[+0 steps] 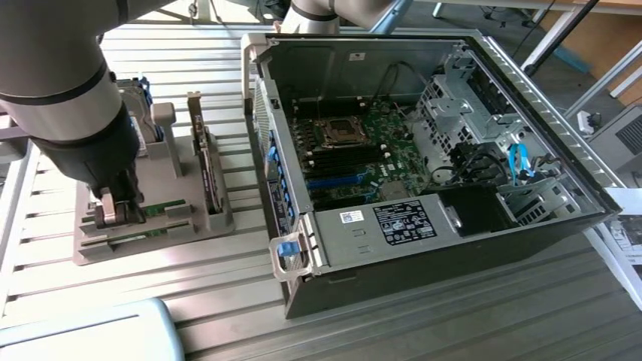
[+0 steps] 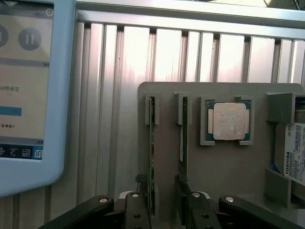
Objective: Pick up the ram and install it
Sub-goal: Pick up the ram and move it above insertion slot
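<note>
The ram stands on edge in the holder's slots, so my gripper should next pinch it by its long upper edge (image 2: 152,152) that sticks out.
Two ram sticks, thin green boards, stand on edge in slots of a grey holder (image 2: 224,167): one ram stick (image 2: 151,157) and a second (image 2: 183,129) beside it. My gripper (image 2: 166,212) is open low over the holder's near end, its dark fingers (image 2: 136,212) on either side of the left stick in the wrist view, not touching it. In the exterior view the gripper (image 1: 113,214) hangs over the holder (image 1: 150,252) at that view's left, with a green ram edge (image 1: 165,208) showing beside it. The open computer case (image 1: 422,226) holds the motherboard (image 1: 351,150).
A square silver-topped processor (image 2: 228,121) and a labelled hard drive (image 2: 295,152) sit in the same holder. A dark expansion card (image 1: 207,180) stands upright in the holder's edge nearest the case. A light-blue tablet (image 2: 28,95) lies next to the holder. Slatted metal table (image 1: 501,323) all round.
</note>
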`<state>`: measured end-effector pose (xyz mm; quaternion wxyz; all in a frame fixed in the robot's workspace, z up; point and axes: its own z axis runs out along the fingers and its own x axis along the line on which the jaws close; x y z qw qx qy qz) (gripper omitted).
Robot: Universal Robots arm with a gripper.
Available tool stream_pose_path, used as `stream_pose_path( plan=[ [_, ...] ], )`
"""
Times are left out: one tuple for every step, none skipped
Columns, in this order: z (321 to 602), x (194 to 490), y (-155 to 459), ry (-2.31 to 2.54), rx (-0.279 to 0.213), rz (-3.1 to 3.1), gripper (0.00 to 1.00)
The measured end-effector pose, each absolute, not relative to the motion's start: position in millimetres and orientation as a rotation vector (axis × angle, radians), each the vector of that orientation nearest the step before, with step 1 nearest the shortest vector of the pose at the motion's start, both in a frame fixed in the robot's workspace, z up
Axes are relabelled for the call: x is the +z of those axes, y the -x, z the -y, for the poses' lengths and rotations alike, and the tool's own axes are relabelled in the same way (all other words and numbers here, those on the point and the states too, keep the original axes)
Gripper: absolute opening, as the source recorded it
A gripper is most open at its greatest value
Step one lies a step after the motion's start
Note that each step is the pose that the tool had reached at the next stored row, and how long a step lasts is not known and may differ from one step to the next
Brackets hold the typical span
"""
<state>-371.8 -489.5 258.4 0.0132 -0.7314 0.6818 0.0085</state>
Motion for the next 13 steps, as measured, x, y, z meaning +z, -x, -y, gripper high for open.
stream_pose_path(
  plan=[
    [490.5,256.6,371.8,2.279,0.026,-2.124,0.36],
    [491.6,254.5,371.8,2.279,0.026,-2.123,0.36],
    [492.6,252.6,371.8,2.279,0.026,-2.123,0.36],
    [493.6,250.5,371.8,2.280,0.026,-2.123,0.36],
    [494.4,248.8,371.9,2.281,0.025,-2.123,0.36],
    [495.0,246.2,371.9,2.281,0.025,-2.122,0.36],
    [495.3,244.3,371.9,2.282,0.025,-2.122,0.36],
    [495.5,242.6,371.9,2.282,0.025,-2.121,0.36],
    [495.6,240.8,371.9,2.282,0.025,-2.121,0.36],
    [495.6,238.9,371.9,2.282,0.025,-2.121,0.36],
    [495.6,237.0,371.9,2.282,0.025,-2.121,0.36],
    [495.7,235.1,371.9,2.282,0.025,-2.121,0.36],
    [495.7,233.4,371.9,2.283,0.025,-2.121,0.36]
  ],
)
